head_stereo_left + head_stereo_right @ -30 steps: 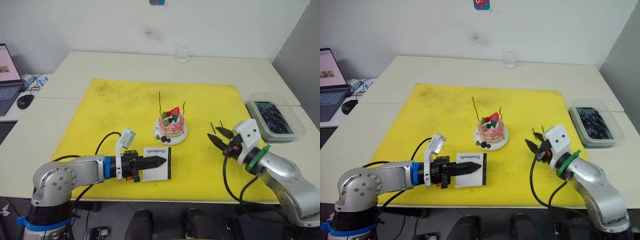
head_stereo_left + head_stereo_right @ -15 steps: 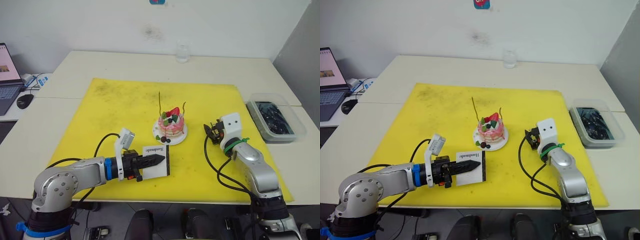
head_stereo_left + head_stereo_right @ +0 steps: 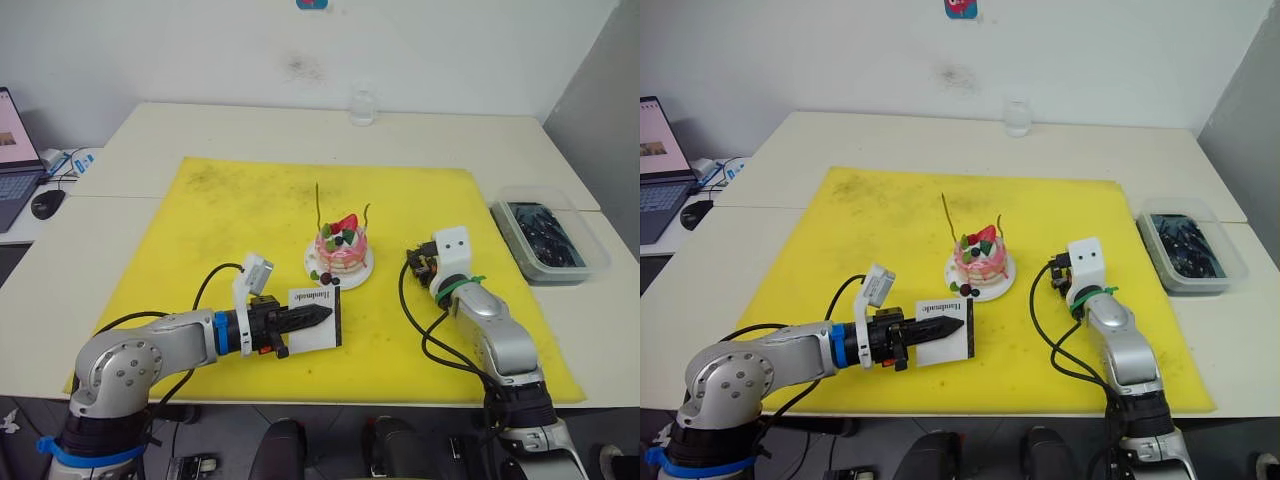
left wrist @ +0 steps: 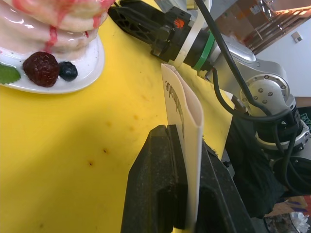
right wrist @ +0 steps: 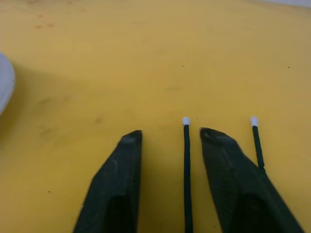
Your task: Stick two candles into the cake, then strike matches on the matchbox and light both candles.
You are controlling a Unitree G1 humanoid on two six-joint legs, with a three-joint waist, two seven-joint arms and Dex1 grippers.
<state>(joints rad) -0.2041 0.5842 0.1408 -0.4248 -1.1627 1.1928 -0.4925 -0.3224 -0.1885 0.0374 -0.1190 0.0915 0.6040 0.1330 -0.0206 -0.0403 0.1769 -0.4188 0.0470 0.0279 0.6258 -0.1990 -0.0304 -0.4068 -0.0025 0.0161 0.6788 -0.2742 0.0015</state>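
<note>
The right gripper grabs the match by its dark stick point(image 5: 187, 170) next, leaving the match's white head point(image 5: 186, 121) free to strike on the matchbox.
The pink-and-white cake point(image 3: 342, 247) sits on its white plate point(image 3: 316, 270) mid-mat, with two thin golden candles point(image 3: 319, 205) point(image 3: 367, 215) standing in it. My left gripper point(image 3: 315, 317) is shut on the white matchbox point(image 3: 318, 320), held on edge in front of the cake; the left wrist view shows the box point(image 4: 187, 111) clamped between the fingers. To the right of the cake, my right gripper point(image 3: 415, 262) is low over the mat. It is open point(image 5: 171, 134), with one dark match point(image 5: 186, 170) lying between its fingers and a second match point(image 5: 256, 143) just outside one finger.
The yellow mat point(image 3: 240, 220) covers the table's middle. A clear tub of dark items point(image 3: 550, 240) stands at the right edge. A glass point(image 3: 364, 105) is at the back, and a laptop point(image 3: 12, 150) and mouse point(image 3: 47, 203) sit at the far left.
My right arm has swung in from the front right toward the cake and come down with its fingers straddling a match. The left gripper keeps the matchbox, nearly still.
</note>
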